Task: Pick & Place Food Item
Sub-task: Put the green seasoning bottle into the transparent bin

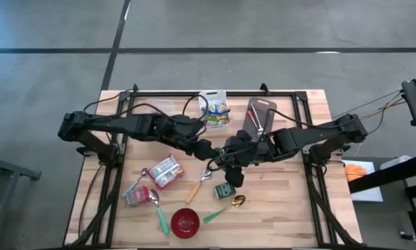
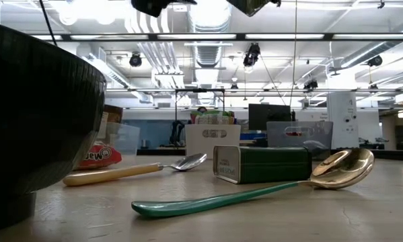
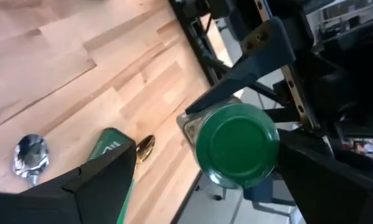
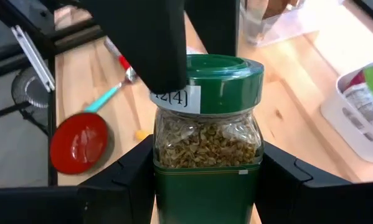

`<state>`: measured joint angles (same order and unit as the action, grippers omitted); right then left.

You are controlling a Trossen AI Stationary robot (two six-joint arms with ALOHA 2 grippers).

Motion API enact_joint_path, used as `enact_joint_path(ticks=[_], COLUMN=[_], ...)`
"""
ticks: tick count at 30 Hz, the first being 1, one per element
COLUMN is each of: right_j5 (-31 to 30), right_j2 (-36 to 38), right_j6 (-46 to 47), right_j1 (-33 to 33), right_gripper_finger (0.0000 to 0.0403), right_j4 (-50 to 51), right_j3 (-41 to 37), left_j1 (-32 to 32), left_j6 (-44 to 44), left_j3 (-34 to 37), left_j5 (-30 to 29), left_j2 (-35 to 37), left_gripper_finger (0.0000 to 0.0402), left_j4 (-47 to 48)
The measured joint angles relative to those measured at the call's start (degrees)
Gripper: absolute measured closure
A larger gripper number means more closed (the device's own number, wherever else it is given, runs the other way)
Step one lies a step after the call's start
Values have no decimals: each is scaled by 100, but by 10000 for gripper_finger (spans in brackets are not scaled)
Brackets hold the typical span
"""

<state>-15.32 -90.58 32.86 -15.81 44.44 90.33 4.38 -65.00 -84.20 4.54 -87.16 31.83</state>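
Next, my left gripper takes hold of the food jar by its green lid [image 1: 217, 151] [image 3: 236, 146] and takes it over from my right gripper for placing.
A glass jar [image 4: 206, 134] with a green lid [image 3: 236, 146], filled with yellowish bits, hangs high over the table's middle. My right gripper [image 4: 206, 149] is shut on it and shows in the high view [image 1: 230, 151] where the two arms meet. My left gripper [image 3: 208, 155] faces the lid from the table's left side, open. Its fingers stand on either side of the lid, one [image 3: 102, 183] clearly apart from it. In the right wrist view, one of these left fingers [image 4: 149, 43] stands beside the lid. My right gripper pinches the jar's glass body [image 4: 160, 155] between its two fingers, one on each side, below the lid and over the green label. It comes slanting down from the table's right side. The jar is lifted clear of the table, its lid turned toward my left gripper.
Under the arms lie a green tin [image 1: 225, 191], a gold spoon with a green handle [image 1: 225, 208], a wooden-handled spoon [image 1: 199, 184], a red bowl [image 1: 185, 222] and food packets [image 1: 164, 171]. A white basket [image 1: 214, 110] and a clear utensil box [image 1: 258, 117] stand at the far edge.
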Motion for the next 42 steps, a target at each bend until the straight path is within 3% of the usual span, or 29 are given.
enact_joint_path(ticks=[13,21,25,42], right_j5=[167,163,170,118], right_j2=[-230,-234,-234,-217], right_j6=[7,15,15,-1], right_j1=[-2,4,2,21], right_gripper_finger=[210,210,210,210], right_j4=[-65,-45,-83,-217], right_j3=[0,0,0,0], left_j1=[-4,-111,-115,-148], left_j6=[60,-2,-178,-642], left_j3=[11,11,11,13], left_j5=[656,709,700,1021], left_j2=[-440,-449,-449,-449], left_gripper_finger=[23,106,128,131], left_j4=[-72,-138,-301,-391])
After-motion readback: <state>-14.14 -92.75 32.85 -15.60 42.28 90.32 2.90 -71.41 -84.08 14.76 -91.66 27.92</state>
